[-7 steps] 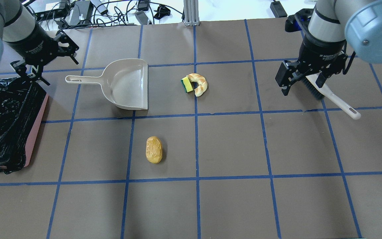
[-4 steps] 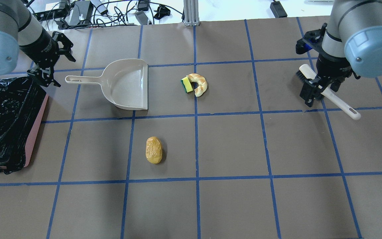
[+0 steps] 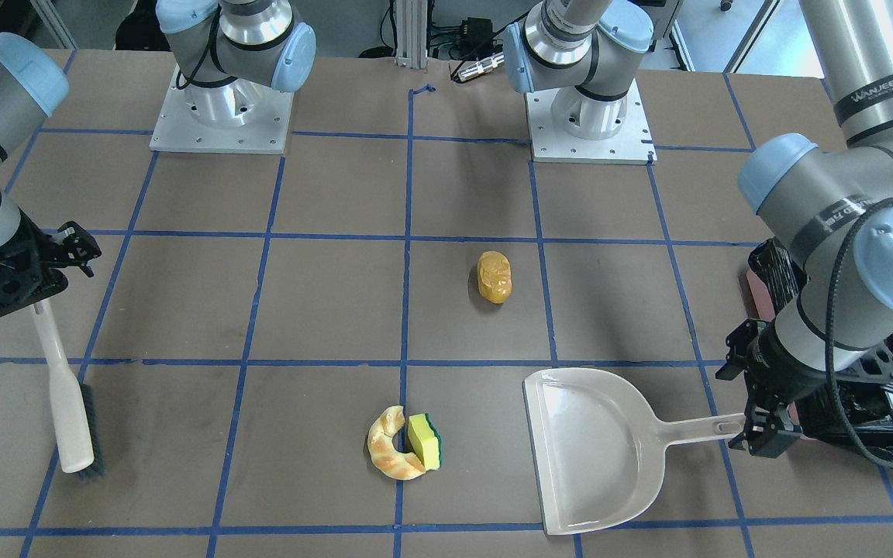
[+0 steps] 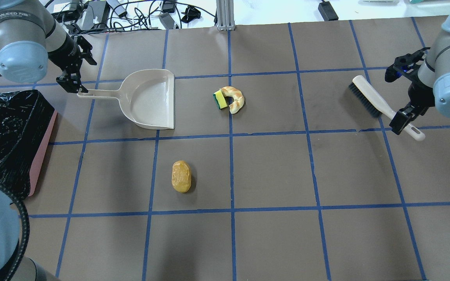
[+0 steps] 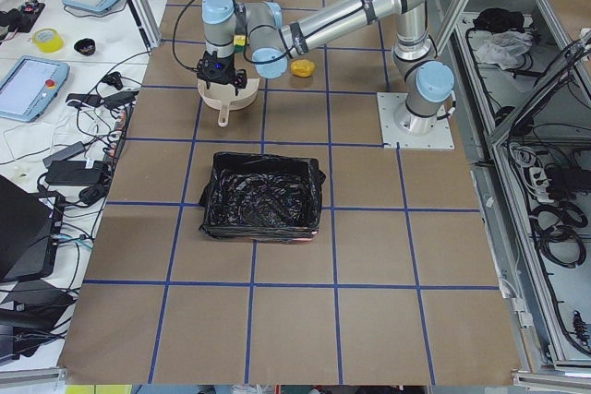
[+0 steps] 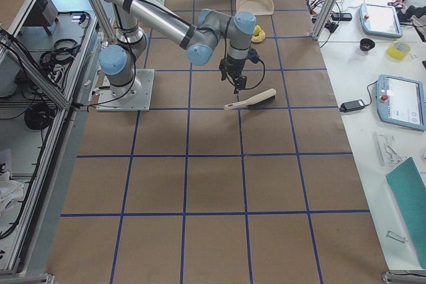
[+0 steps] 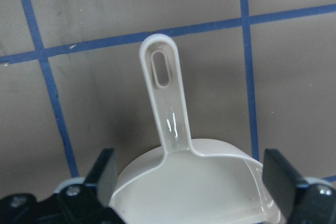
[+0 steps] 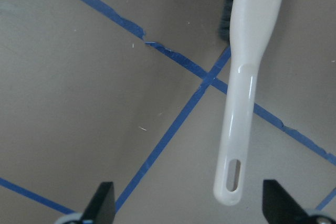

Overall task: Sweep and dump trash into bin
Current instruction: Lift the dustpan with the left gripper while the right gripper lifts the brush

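Note:
The beige hand brush should sweep the trash into the dustpan (image 3: 592,446), so next my right gripper will grab the brush by its slotted handle (image 3: 49,333).
The trash lies on the brown table: a golden croissant (image 4: 236,98) touching a yellow-green sponge (image 4: 220,100), and an amber bread lump (image 4: 181,176) nearer me. The pink bin (image 4: 40,156) with its black bag stands at the left edge. My left gripper (image 4: 73,84) is open over the end of the beige dustpan's handle (image 4: 96,93); in the left wrist view (image 7: 191,177) the handle (image 7: 165,103) lies between the spread fingers. My right gripper (image 4: 401,119) is open over the beige brush's handle (image 4: 412,132); in the right wrist view the handle (image 8: 239,129) runs between the fingers (image 8: 102,203).
The dustpan's scoop (image 4: 150,99) opens toward the croissant and sponge. The brush's dark bristles (image 4: 359,99) point to the table's middle. Cables and power bricks (image 4: 104,13) lie beyond the far edge. Both arm bases (image 3: 218,116) stand on the robot side.
My left gripper has moved right from beside the bin to the dustpan handle's end. My right gripper has moved right along the brush from the bristle head to its handle. Both stay open.

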